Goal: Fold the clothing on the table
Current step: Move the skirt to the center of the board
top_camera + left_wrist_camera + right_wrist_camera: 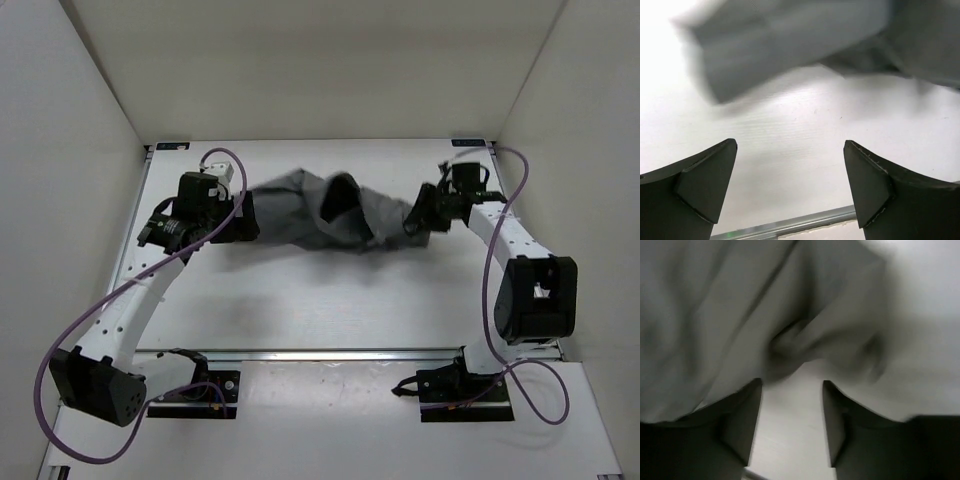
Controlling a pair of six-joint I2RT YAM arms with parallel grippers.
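Observation:
My left gripper will spread the grey skirt flat for folding, so next it will grab the skirt by the rim of its dark opening (337, 194).
The clothing (320, 210), a grey skirt, lies bunched in a long heap across the far half of the white table (300, 300), with a dark opening near its middle. My left gripper (245, 217) sits at the skirt's left end and stands wide open. In the left wrist view only bare table shows between its fingers (790, 146), and the blurred cloth (790, 40) lies beyond the tips. My right gripper (415, 220) is at the skirt's right end. Its jaws (791, 385) are apart with table between them, and a fold of the cloth (715, 315) hangs just past the fingertips.
White walls (90, 130) enclose the table on the left, right and far sides. A metal rail (340, 354) runs along the near edge, also seen in the left wrist view (790, 222). Purple cables (70, 330) loop off both arms.

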